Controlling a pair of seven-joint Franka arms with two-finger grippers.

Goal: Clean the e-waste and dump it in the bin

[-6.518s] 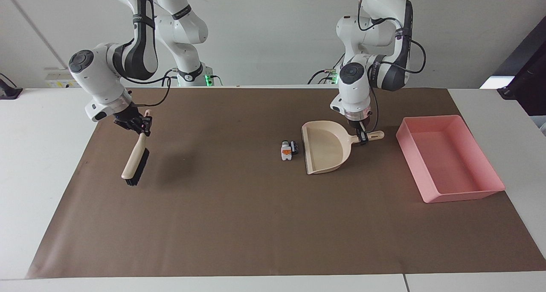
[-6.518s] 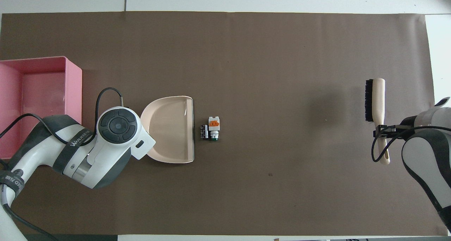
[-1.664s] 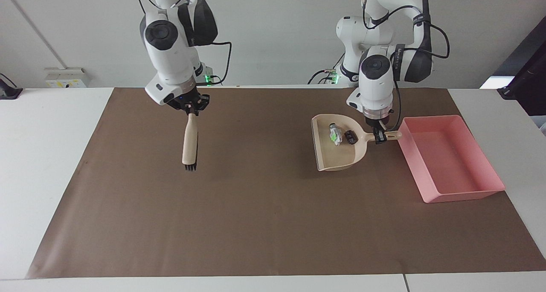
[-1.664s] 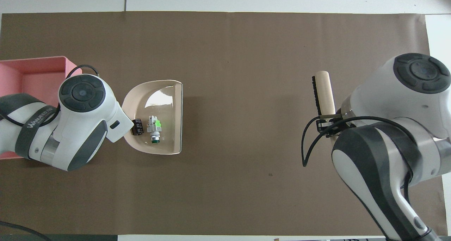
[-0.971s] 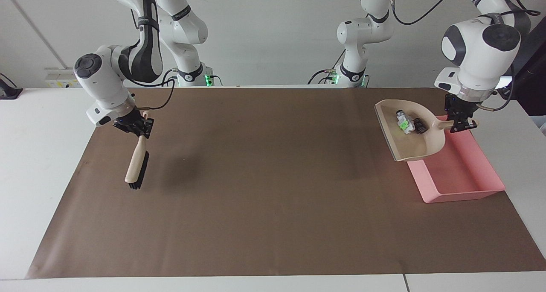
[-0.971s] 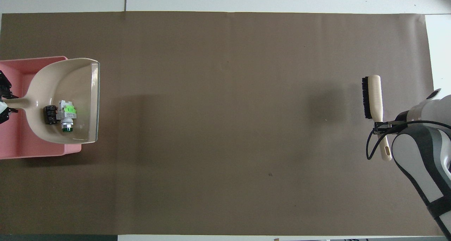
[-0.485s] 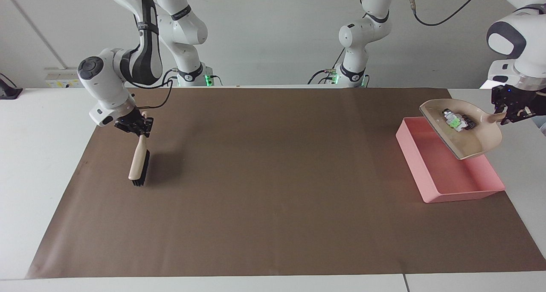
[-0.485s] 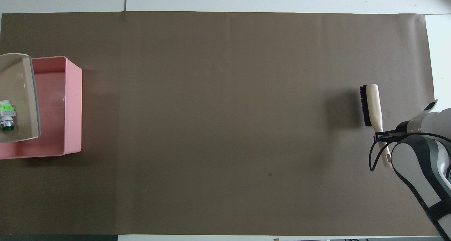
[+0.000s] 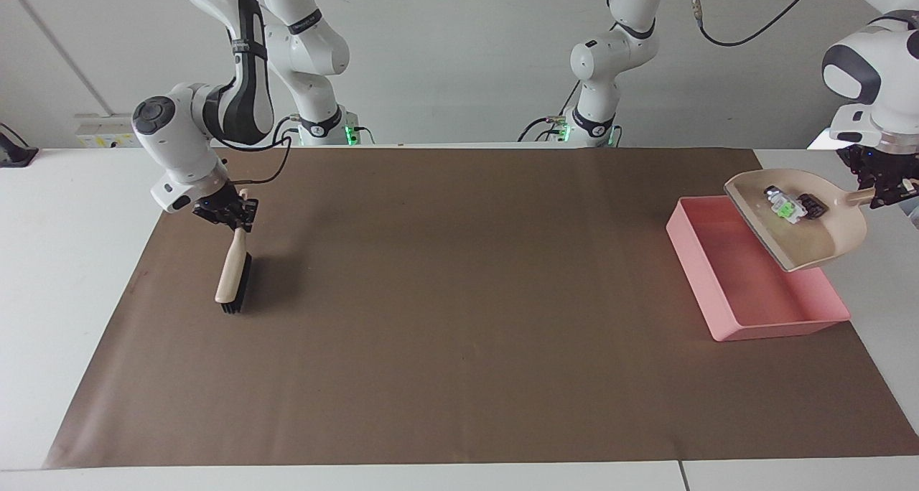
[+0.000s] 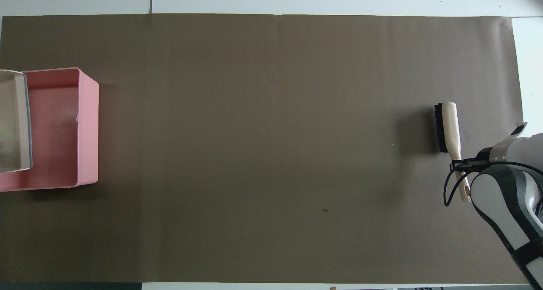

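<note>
The brush (image 9: pixel 232 279) has its black bristles at the brown mat and would lie safely, so my right gripper opens now.
The beige dustpan (image 9: pixel 804 236) hangs tilted in the air over the pink bin (image 9: pixel 747 290). Its open lip is the lower end and points at the bin. My left gripper (image 9: pixel 882 192) is shut on the dustpan's handle. The e-waste lies in the pan near the handle: a white-grey bit with a green mark (image 9: pixel 784 207) and a small black block (image 9: pixel 812 204). In the overhead view only the pan's edge (image 10: pixel 15 120) shows over the bin (image 10: pixel 88 129). My right gripper (image 9: pixel 228 212) is shut on the handle of a brush (image 9: pixel 232 279).
The brush (image 10: pixel 448 126) points down with its black bristles at the brown mat (image 9: pixel 459 319), toward the right arm's end of the table. The bin stands on the mat at the left arm's end. The white tabletop (image 9: pixel 64 261) surrounds the mat.
My left gripper has carried the dustpan with the e-waste up from the mat and over the bin. My right gripper has swung the brush back to its end and lowered it.
</note>
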